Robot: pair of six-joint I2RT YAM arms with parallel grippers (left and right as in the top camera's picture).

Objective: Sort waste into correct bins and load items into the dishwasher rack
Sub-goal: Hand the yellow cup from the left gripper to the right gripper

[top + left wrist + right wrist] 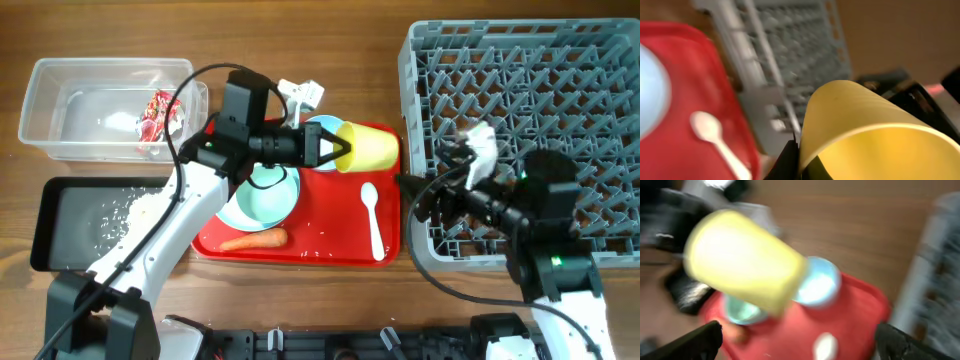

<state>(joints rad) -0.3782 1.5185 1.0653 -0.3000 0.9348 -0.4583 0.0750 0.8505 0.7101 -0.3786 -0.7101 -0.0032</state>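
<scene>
My left gripper is pinching the cup's rim, so my right gripper should next grab the yellow cup (370, 147) around its body on the opposite side, to load it into the dishwasher rack.
My left gripper (343, 150) is shut on the rim of the yellow cup (370, 147), holding it tipped on its side above the red tray's far right corner. The left wrist view shows the cup (865, 130) with its rim pinched between the jaws (800, 162). My right gripper (415, 195) stands open at the dishwasher rack's (520, 60) left edge, facing the cup (745, 265), its fingers (695, 340) spread wide. On the red tray (330, 245) lie a white spoon (372, 215), a carrot (255, 240) and a pale blue bowl (270, 190) on a plate.
A second bowl (320, 128) sits behind the cup. The clear tub (60, 90) at far left holds a red wrapper (158, 115). The black tray (60, 230) below it holds whitish scraps (130, 210). My left gripper's white camera mount shows beyond the red tray.
</scene>
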